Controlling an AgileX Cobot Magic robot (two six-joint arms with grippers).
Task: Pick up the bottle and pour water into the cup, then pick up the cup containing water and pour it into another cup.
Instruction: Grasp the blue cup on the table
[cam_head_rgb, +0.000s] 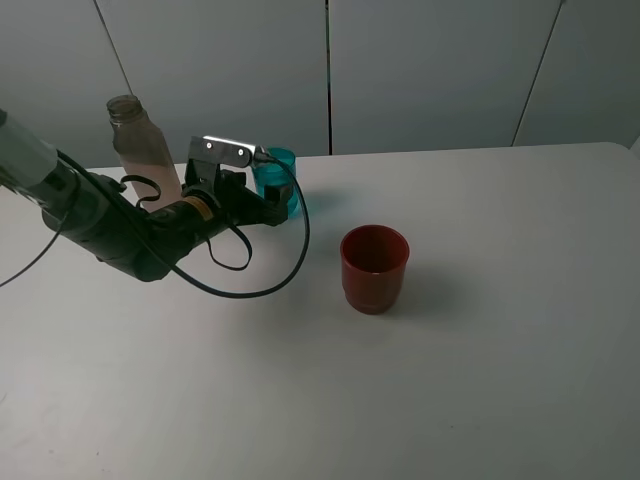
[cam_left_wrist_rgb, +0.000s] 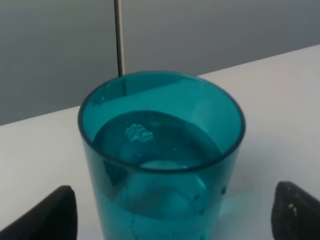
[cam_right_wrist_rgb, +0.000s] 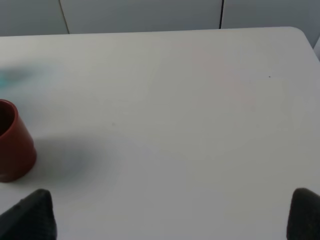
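Note:
My left gripper grips the teal cup by its side (cam_left_wrist_rgb: 160, 202) next, so the teal cup's open rim stays free to pour water into the dark red cup.
The teal cup (cam_head_rgb: 278, 185) stands on the table at the back left and holds water about two thirds up, as the left wrist view (cam_left_wrist_rgb: 160, 165) shows. My left gripper (cam_head_rgb: 270, 205) is open around it; its fingertips (cam_left_wrist_rgb: 47, 215) stand wide on either side, apart from the cup's wall. The bottle (cam_head_rgb: 140, 145) stands upright, uncapped, just behind the left arm. The dark red cup (cam_head_rgb: 374, 268) stands upright right of the teal cup, and shows at the edge of the right wrist view (cam_right_wrist_rgb: 12, 142). My right gripper (cam_right_wrist_rgb: 170, 215) is open and empty over bare table.
The white table (cam_head_rgb: 480, 380) runs to a grey panelled wall at the back. The left arm's black cables (cam_head_rgb: 255, 285) loop over the table between the arm and the red cup. The right arm is out of the exterior view.

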